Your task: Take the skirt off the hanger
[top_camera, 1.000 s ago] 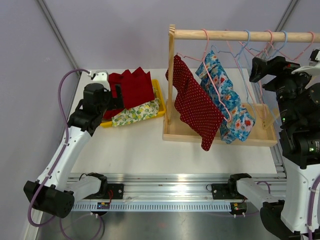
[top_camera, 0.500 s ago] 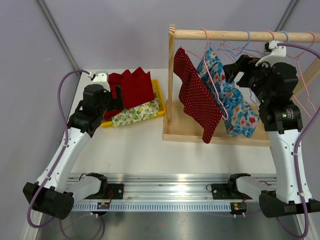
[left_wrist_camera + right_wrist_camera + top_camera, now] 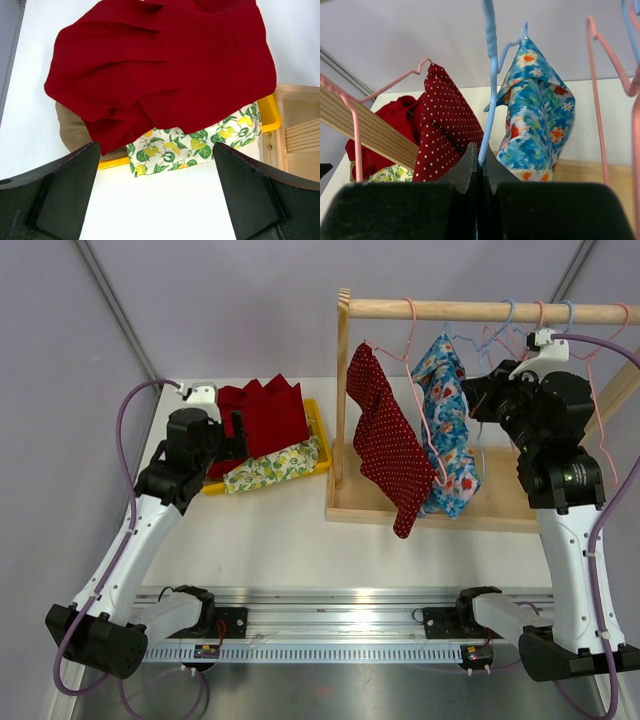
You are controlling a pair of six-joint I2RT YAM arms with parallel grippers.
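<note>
I will next grab the blue floral skirt's near edge [image 3: 450,500], fabric only, with my left gripper, so the skirt slides off my right gripper's hanger.
A blue floral skirt [image 3: 450,430] hangs on a light-blue wire hanger [image 3: 490,75] from the wooden rail [image 3: 480,310]. Left of it, a red polka-dot skirt [image 3: 385,440] hangs on a pink hanger [image 3: 412,340]. My right gripper [image 3: 478,400] is up at the rack, right of the floral skirt [image 3: 535,115], its jaws shut on the blue hanger's wire [image 3: 482,150]. My left gripper [image 3: 155,200] stands open above the table, in front of the yellow tray [image 3: 270,110], with nothing between its fingers.
The yellow tray [image 3: 318,435] holds a red cloth [image 3: 165,70], a lemon-print cloth [image 3: 195,145] and a tan one [image 3: 70,130]. Empty pink hangers [image 3: 597,100] hang right of my right gripper. The rack's wooden base [image 3: 500,510] lies under the skirts.
My right arm swung in from the far right to the rack, and its gripper closed on the blue hanger wire. Both skirts shifted slightly. The left arm has not moved.
</note>
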